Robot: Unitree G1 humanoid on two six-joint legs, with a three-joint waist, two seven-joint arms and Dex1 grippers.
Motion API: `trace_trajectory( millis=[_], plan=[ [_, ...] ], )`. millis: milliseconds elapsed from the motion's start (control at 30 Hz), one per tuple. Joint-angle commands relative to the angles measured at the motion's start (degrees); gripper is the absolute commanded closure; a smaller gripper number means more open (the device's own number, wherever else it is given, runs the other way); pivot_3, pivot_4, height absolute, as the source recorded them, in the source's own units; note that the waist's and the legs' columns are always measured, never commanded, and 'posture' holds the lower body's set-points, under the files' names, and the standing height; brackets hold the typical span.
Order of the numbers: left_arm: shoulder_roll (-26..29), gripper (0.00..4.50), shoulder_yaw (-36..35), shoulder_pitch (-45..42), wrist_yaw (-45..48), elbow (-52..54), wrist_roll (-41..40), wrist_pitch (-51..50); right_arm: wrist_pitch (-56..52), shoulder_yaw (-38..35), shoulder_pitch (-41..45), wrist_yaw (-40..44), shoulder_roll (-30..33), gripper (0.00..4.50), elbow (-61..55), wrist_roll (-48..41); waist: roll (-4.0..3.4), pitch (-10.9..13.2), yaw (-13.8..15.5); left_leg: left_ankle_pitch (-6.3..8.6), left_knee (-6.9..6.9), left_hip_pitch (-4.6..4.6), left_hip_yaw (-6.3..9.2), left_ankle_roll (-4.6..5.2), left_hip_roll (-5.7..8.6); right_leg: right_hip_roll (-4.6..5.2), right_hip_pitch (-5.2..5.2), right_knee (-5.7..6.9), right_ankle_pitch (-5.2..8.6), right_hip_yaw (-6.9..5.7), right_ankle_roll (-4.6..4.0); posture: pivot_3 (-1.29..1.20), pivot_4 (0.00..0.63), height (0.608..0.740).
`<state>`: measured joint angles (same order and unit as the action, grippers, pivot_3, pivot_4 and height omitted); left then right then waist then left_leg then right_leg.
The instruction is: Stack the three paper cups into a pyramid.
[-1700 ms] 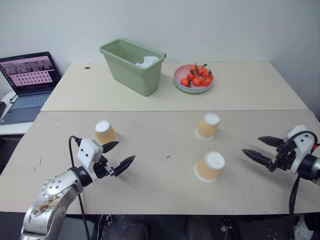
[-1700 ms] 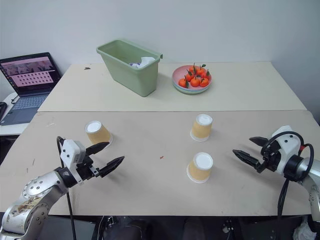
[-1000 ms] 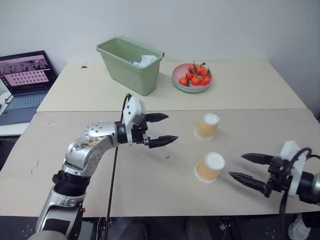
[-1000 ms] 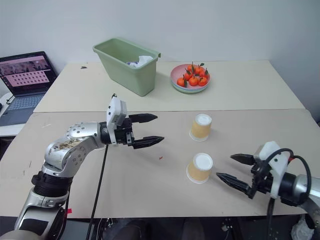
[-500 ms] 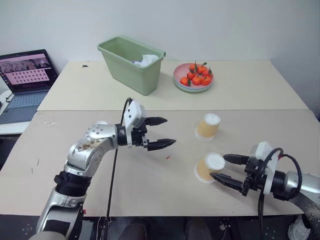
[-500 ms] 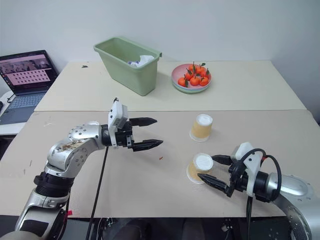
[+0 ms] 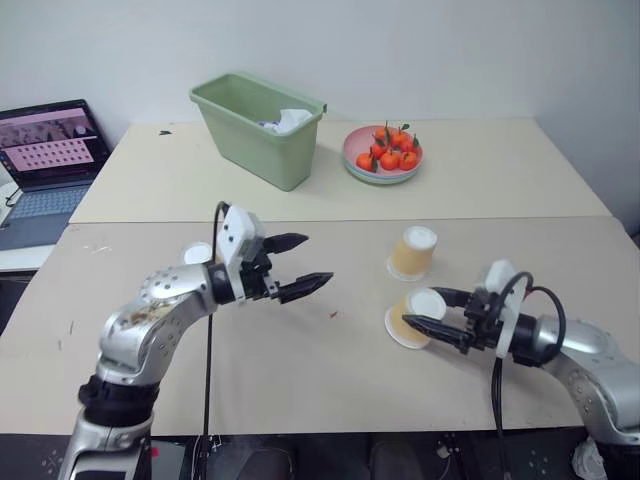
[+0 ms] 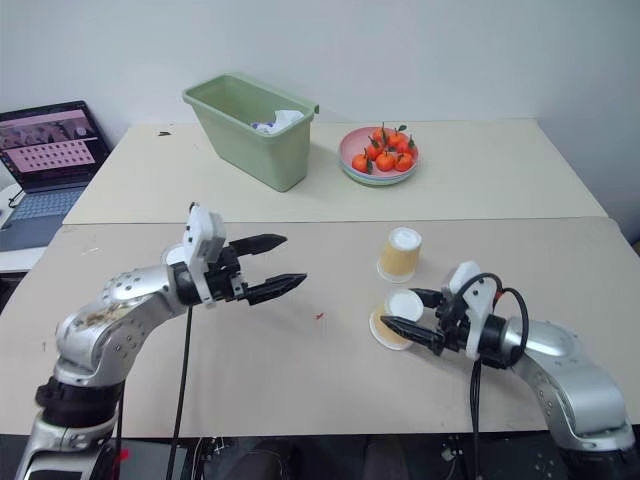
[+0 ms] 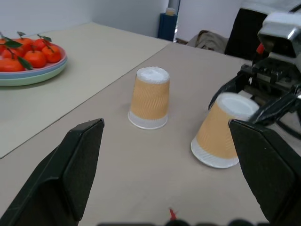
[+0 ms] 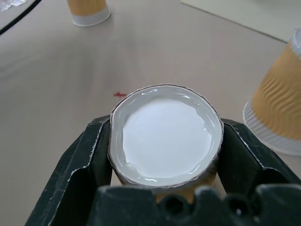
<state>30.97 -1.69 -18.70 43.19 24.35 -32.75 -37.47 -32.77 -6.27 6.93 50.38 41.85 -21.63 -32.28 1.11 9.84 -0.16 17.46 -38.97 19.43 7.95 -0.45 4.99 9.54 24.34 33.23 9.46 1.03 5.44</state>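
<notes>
My right gripper keeps hold of the leaning cup [image 7: 408, 322] for now, as it tilts in front of the upright cup, and should carry it about 16 cm across the table toward my left gripper before letting go. The leaning cup would settle onto its wide rim if I opened now, but too far to the right of the red mark.
Three orange-tan paper cups stand base up on the near table. One cup [image 7: 413, 252] is upright right of centre. Just in front of it, a second cup [image 7: 408, 318] leans over, and my right gripper [image 7: 421, 307] is shut on its base end; in the right wrist view its white base [image 10: 165, 136] sits between both fingers [image 10: 84, 165]. The third cup [image 7: 197, 253] shows partly behind my left arm. My left gripper [image 7: 318, 258] hangs open above the table's middle, pointing toward the two right cups, with nothing between its fingers [image 9: 70, 174].
On the far table stand a green bin [image 7: 262, 128] holding white paper and a pink plate of oranges [image 7: 383, 155]. An open laptop [image 7: 45, 150] sits on a side table at the far left. A seam separates the two tables.
My right gripper has moved in onto the front cup and shut on its base end, and that cup now leans. My left gripper has drawn back to the left, still open.
</notes>
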Motion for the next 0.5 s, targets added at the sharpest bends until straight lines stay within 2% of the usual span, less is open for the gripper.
trace_trajectory(
  millis=[33,167,300,500],
  plan=[
    [0.2,0.00,-5.7,4.6,-4.6,5.0,-0.5,0.5,2.3,5.0,6.7,2.6,-1.4,1.67,2.4,1.9,0.00,0.0,-0.3,0.01,-0.01,-0.03,-0.04,-0.01,-0.04,-0.04,0.00,-0.02,-0.03,0.01,-0.04,0.00,0.150,0.727],
    [0.4,0.00,-10.3,16.6,-7.1,10.2,0.6,2.5,4.8,14.2,19.6,8.7,-5.8,1.67,11.8,5.8,0.04,0.0,-1.5,0.06,0.00,-0.12,-0.19,-0.08,-0.13,-0.15,0.03,-0.02,-0.08,0.19,-0.11,0.00,0.150,0.727],
    [-2.3,0.00,-15.2,21.7,-9.7,11.2,-3.2,2.7,8.2,18.2,26.7,13.0,-9.5,1.67,20.5,8.7,0.07,0.0,-0.7,0.08,0.01,-0.09,-0.18,-0.17,-0.36,-0.37,0.14,-0.02,-0.12,0.12,-0.19,0.00,0.150,0.727],
    [-2.1,0.00,-18.4,28.8,-9.7,15.2,-5.8,3.1,16.1,22.2,34.8,18.2,-15.3,1.67,33.4,13.8,0.08,0.0,-0.6,0.06,-0.01,-0.07,-0.27,-0.51,-0.64,-0.66,0.19,-0.07,-0.24,0.12,-0.39,0.00,0.150,0.727]
  ],
)
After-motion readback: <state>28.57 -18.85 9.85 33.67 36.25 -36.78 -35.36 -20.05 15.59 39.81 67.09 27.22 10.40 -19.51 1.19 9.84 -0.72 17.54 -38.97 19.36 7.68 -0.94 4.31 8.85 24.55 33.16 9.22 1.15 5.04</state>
